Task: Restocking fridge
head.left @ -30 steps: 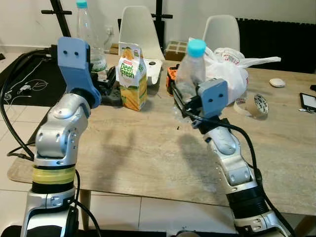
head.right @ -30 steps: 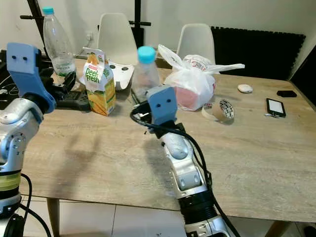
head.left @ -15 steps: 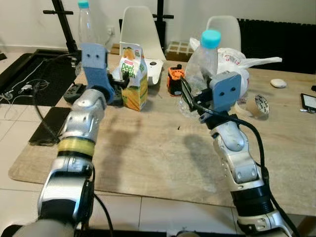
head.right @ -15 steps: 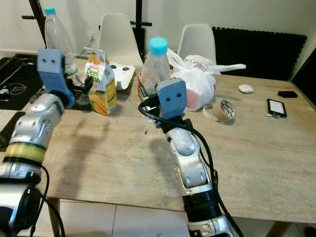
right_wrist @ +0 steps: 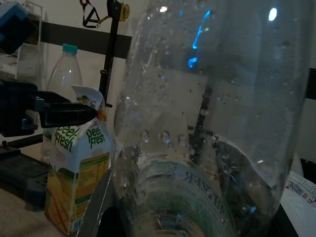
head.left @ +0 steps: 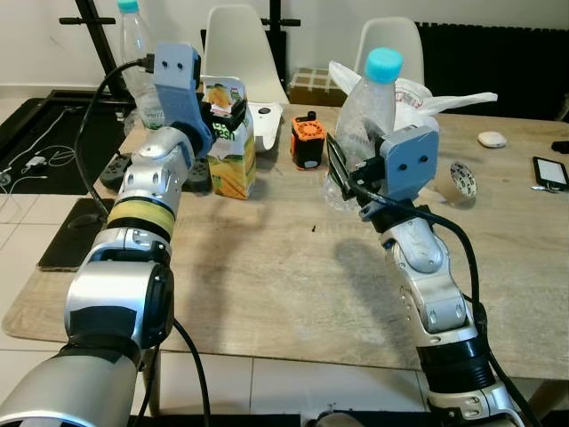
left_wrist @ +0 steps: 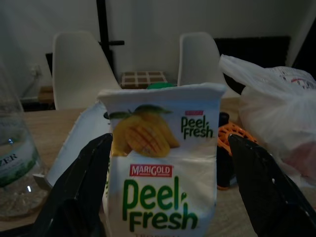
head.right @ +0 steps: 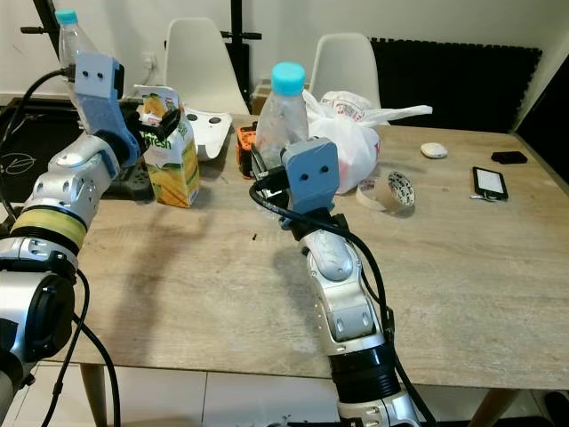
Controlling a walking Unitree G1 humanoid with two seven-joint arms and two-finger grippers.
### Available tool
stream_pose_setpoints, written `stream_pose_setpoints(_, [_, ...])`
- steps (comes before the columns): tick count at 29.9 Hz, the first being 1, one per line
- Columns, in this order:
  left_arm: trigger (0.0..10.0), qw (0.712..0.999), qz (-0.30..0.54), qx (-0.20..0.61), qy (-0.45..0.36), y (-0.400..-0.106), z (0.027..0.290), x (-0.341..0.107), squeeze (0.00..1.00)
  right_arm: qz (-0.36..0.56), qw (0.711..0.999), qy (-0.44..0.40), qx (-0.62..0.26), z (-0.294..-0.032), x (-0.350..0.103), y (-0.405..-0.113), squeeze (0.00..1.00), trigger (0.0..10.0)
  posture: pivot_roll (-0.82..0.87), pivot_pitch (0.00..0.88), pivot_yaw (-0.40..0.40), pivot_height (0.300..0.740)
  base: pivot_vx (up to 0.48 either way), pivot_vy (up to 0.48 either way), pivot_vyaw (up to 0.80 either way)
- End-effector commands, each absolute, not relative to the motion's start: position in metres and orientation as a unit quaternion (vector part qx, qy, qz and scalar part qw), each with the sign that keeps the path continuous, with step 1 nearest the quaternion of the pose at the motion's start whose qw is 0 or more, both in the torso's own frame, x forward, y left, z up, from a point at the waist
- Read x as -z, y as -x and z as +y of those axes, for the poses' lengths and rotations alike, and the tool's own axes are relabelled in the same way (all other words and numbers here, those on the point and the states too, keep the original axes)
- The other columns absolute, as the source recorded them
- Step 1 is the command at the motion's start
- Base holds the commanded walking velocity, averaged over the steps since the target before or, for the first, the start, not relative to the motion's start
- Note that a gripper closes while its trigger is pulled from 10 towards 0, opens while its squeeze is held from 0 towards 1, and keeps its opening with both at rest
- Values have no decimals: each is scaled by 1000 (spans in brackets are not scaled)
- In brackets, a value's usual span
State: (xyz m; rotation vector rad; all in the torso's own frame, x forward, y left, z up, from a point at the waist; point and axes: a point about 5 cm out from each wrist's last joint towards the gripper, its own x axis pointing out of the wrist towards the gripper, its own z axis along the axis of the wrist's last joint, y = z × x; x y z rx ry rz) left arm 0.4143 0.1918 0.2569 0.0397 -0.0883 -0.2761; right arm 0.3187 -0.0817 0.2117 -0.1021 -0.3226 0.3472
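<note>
The carton's sloping top point(head.left: 224, 92) narrows to a thin fold, so my left gripper needs to grab the carton by its flat sides just below the slope point(head.left: 233, 144) next.
A yellow and white Peel Fresh juice carton point(head.left: 229, 153) stands upright on the wooden table point(head.left: 267, 267) at the back left. My left gripper point(head.left: 224, 116) is open around its top, one black finger point(left_wrist: 81, 192) close to each side of the carton point(left_wrist: 163, 173). My right gripper point(head.left: 345, 182) is shut on the lower body of a clear water bottle point(head.left: 366, 116) with a blue cap, held upright above the middle of the table. The held bottle point(right_wrist: 207, 123) looms very close in the right wrist view.
A second clear bottle point(head.left: 138, 53) stands behind the carton. An orange and black object point(head.left: 305, 142), a white plastic bag point(head.left: 436, 98), a tape roll point(head.left: 462, 178) and a phone point(head.left: 549, 172) lie further right. White chairs point(head.left: 233, 44) stand behind the table.
My left arm has reached forward, bringing its fingers to either side of the carton's top. The right gripper has lifted the bottle a little. The camera has shifted.
</note>
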Motion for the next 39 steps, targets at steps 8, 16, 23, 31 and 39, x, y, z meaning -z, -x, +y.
stream_pose_setpoints(8, [10000, 990, -34, 120, -67, -417, 201, -263, 0, -166, 970, 45, -174, -80, -216, -314, 0, 10000, -4, 33, -32, 740, 0, 0, 0])
stream_pose_setpoints(16, [10000, 992, -7, 119, -42, -418, 195, -247, 0, -164, 969, 47, -176, -81, -216, -313, 0, 10000, -22, 48, -38, 740, 0, 0, 0])
stream_pose_setpoints(23, [10000, 989, -32, 141, -4, -421, 187, -260, 0, -160, 970, 47, -177, -80, -215, -308, 0, 10000, -38, 69, -37, 740, 0, 0, 0])
stream_pose_setpoints(31, [10000, 986, -47, 160, -4, -422, 179, -267, 0, -156, 971, 48, -178, -80, -215, -308, 0, 10000, -36, 78, -41, 740, 0, 0, 0])
stream_pose_setpoints(39, [10000, 989, -18, 142, -43, -422, 173, -252, 0, -152, 970, 48, -181, -78, -215, -309, 0, 10000, -30, 78, -44, 740, 0, 0, 0])
